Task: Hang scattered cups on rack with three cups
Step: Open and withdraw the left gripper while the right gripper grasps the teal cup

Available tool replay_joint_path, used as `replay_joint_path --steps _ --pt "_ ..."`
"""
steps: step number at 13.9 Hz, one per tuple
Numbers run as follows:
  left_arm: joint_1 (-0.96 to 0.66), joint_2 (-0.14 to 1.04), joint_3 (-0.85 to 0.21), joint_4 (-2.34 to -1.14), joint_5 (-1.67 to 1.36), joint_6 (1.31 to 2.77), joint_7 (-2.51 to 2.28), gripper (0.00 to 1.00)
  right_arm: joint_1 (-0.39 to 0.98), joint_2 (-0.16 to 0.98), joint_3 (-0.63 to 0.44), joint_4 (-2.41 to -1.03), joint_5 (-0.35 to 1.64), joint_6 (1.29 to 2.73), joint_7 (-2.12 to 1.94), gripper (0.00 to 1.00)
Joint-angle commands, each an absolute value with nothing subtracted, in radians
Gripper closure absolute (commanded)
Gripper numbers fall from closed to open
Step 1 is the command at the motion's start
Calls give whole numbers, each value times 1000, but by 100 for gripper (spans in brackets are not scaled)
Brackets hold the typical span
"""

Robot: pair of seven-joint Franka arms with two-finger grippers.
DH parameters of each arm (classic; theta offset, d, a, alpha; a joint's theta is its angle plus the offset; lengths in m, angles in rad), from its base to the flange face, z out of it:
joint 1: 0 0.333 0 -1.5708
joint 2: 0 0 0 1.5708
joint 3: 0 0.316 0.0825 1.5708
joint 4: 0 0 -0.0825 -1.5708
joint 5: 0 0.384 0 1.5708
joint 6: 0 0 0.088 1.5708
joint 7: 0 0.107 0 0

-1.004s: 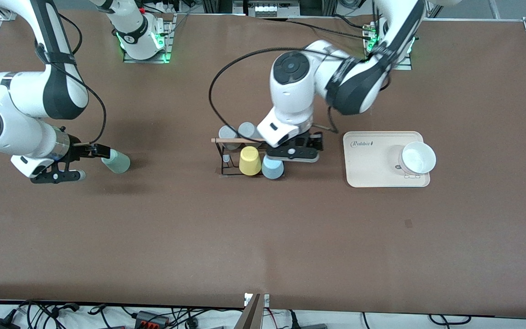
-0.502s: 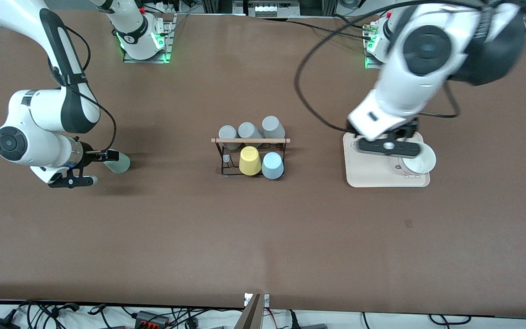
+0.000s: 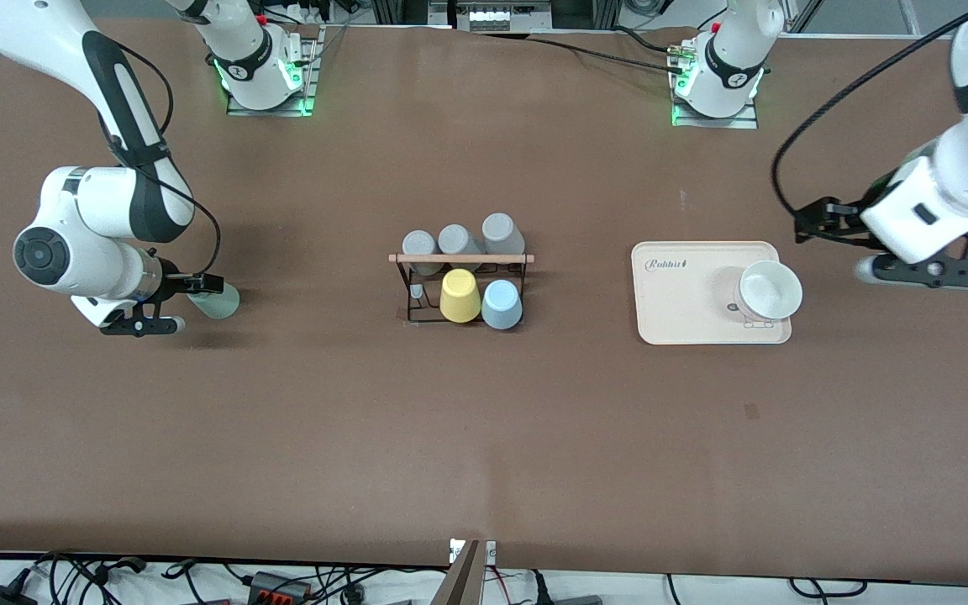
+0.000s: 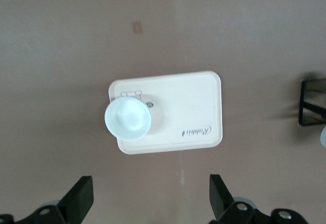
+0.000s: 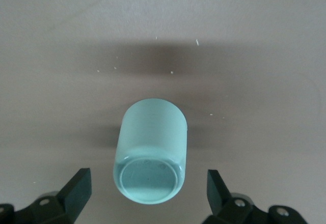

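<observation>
Next, my right gripper grabs the mint-green cup by its closed base end (image 5: 148, 179), leaving the mint-green cup's opening (image 5: 155, 109) free to slide onto the rack.
The pale mint-green cup (image 3: 221, 301) (image 5: 151, 142) lies on its side on the table toward the right arm's end. My right gripper (image 3: 188, 304) (image 5: 149, 191) is open, its fingers either side of the cup's near end without touching it. The black wire rack (image 3: 413, 290) (image 4: 311, 102) with its wooden rod (image 3: 460, 258) stands mid-table. Three grey cups (image 3: 455, 239) sit along the side farther from the front camera. The light blue cup (image 3: 502, 304) sits on the nearer side next to a yellow tumbler (image 3: 460, 296). My left gripper (image 3: 833, 249) (image 4: 150, 198) hangs open and empty over bare table.
A cream tray (image 3: 677, 302) (image 4: 188, 102) lies between the rack and the left gripper, with a white bowl (image 3: 768, 290) (image 4: 127, 119) on it. Both arm bases stand along the table edge farthest from the front camera.
My left gripper has swung away from the rack, over the tray, out toward the left arm's end. The blue cup stays on the rack. My right gripper has come down toward the mint cup.
</observation>
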State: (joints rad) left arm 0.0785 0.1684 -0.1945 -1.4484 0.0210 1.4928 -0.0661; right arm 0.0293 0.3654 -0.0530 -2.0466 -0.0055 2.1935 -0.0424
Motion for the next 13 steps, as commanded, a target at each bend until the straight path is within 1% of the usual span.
replay_joint_path --steps 1,2,3,4,7,11,12,13 --pt "61 2 -134 -1638 -61 1552 -37 0 26 373 -49 -2063 -5 2217 -34 0" --pt "46 -17 -106 -1641 -61 1563 -38 0 28 374 -49 -2060 -5 2218 -34 0" --pt "2 -20 -57 -1641 -57 1572 -35 0 29 376 -49 -2060 -6 2217 -35 0" --pt "-30 -20 -36 -1640 -46 1574 -26 0 31 382 -51 -2057 -8 2218 -35 0" --pt "-32 -18 -40 -1632 15 1560 -35 0 26 405 -51 -2057 -9 2243 -35 0" --pt "-29 -14 -44 -1629 0 1568 -38 0 26 414 -49 -2054 -9 2247 -34 0" --pt "-34 -14 -44 -1629 0 1581 -38 0 26 420 -49 -2054 -8 2246 -34 10" --pt "-34 -12 -44 -1629 -9 1600 -40 0 25 422 -49 -2052 -8 2246 -34 30"
